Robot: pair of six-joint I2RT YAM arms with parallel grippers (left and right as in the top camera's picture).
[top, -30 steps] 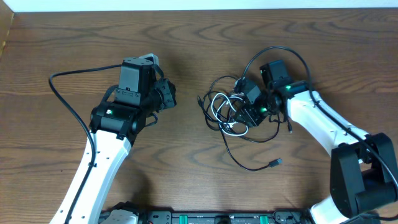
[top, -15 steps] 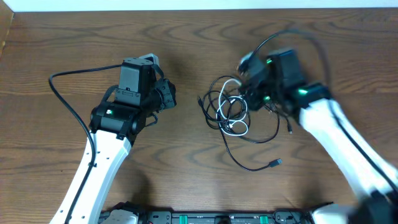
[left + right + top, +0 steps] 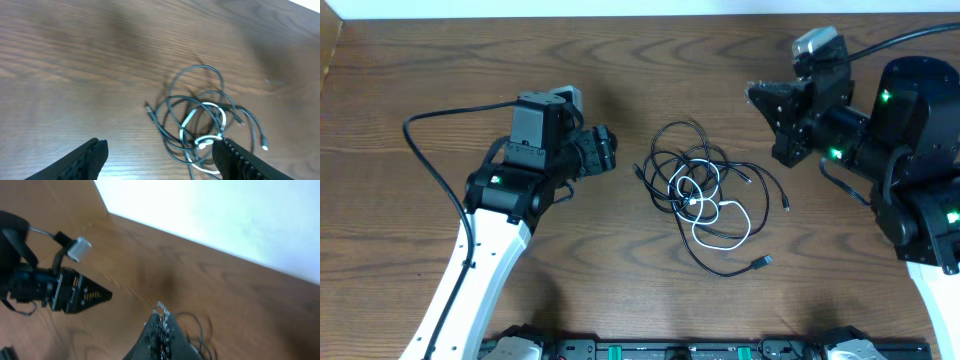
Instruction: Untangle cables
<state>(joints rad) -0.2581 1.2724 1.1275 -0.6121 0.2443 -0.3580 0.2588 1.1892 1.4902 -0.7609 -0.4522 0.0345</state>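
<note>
Next, my left gripper grabs only the white cord by its loop, which leaves the black cords free to untangle from it.
The cables (image 3: pixel 705 195) lie in a loose tangle at the table's middle: several thin black cords looped around one white cord (image 3: pixel 722 216), with a plug end (image 3: pixel 761 262) trailing toward the front. In the left wrist view the cables (image 3: pixel 200 120) lie just ahead. My left gripper (image 3: pixel 605 151) (image 3: pixel 162 159) is open just left of the tangle and holds nothing. Its right finger (image 3: pixel 240 160) sits beside the white loop. My right gripper (image 3: pixel 760 96) (image 3: pixel 161 314) is raised up and to the right of the tangle, shut, and no cord hangs from it.
The left arm's thick black wire (image 3: pixel 420 140) arcs over the table's left side. A white wall borders the far edge (image 3: pixel 620 8). A black rail (image 3: pixel 650 350) runs along the front edge. Bare wood surrounds the tangle.
The right arm has lifted out of the tangle, up and to the right, jaws shut. The cables have spread out, with the white loop lying lower. The left jaws have opened wider.
</note>
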